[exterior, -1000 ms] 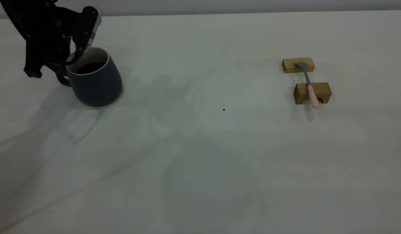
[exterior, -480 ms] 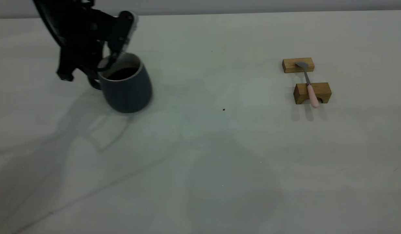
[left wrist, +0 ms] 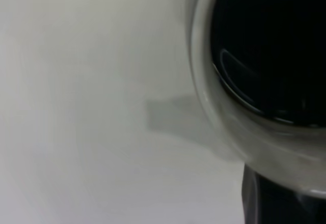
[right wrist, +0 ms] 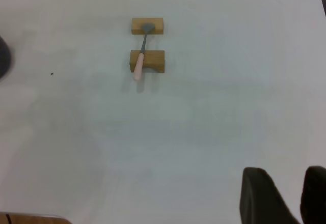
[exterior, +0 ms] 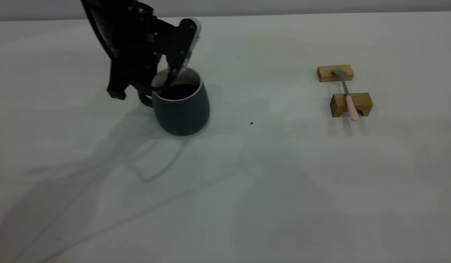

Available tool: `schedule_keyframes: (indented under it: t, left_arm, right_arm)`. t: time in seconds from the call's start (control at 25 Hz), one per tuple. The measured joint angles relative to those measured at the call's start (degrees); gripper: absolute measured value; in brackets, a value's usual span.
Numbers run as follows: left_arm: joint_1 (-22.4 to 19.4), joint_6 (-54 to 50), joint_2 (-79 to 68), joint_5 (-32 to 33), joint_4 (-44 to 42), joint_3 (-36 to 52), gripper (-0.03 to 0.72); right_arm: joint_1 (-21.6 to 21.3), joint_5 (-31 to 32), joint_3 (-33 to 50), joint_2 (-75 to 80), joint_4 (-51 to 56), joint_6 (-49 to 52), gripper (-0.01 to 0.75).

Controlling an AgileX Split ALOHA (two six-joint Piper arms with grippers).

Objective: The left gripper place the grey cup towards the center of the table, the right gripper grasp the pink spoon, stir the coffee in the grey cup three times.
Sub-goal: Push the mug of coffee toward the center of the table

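The cup stays in my left gripper for now until it nears the dark speck [exterior: 251, 123], since the grey cup's base [exterior: 182, 131] sits far from the speck.
The grey cup [exterior: 181, 107] with dark coffee [exterior: 178, 90] stands left of the table's [exterior: 247, 175] middle. My left gripper [exterior: 167, 81] is shut on its handle, both fingers outside the cup. In the left wrist view the white rim [left wrist: 216, 117] and coffee [left wrist: 270, 46] fill the right side of the frame, with a dark finger [left wrist: 272, 203] at the wall. The pink spoon [exterior: 348, 98] lies across two wooden blocks at the right, also seen as a small spoon [right wrist: 140, 58] in the right wrist view. My right gripper [right wrist: 285, 172] hovers open far from it, holding nothing.
The spoon's bowl rests on the far wooden block [exterior: 327, 73] and its handle on the near notched block [exterior: 362, 102]. A tiny dark speck [exterior: 251, 123] lies between cup and blocks. The cup's edge [right wrist: 2, 56] shows at the side of the right wrist view.
My left gripper has carried the grey cup steadily to the right, toward the table's middle. The spoon and blocks have not moved.
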State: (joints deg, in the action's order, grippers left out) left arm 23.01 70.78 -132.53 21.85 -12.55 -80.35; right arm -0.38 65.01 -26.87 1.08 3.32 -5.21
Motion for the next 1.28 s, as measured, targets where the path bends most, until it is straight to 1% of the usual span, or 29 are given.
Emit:
schedule_keyframes:
  t: [0.28,0.6,1.08,1.16,1.28]
  left_arm:
    - [2.47,-2.39,-0.47,-1.16,-0.12,0.0,0.212]
    - [4.57,-3.54,-0.78,-4.6,-0.19,0.0,0.212]
    - [4.94,-6.1,-1.05,-5.75,-0.02,0.0,0.214]
    - [4.94,-6.24,-1.09,-5.94,-0.02,0.0,0.249]
    - [4.94,-6.42,-1.43,-6.19,-0.12,0.0,0.379]
  right_arm:
    - [0.0,0.0,0.0,0.0,0.0,0.0,0.237]
    - [0.0,0.0,0.0,0.0,0.0,0.0,0.237]
    - [0.0,0.0,0.0,0.0,0.0,0.0,0.237]
    - [0.0,0.0,0.0,0.0,0.0,0.0,0.237]
    - [0.0,0.0,0.0,0.0,0.0,0.0,0.237]
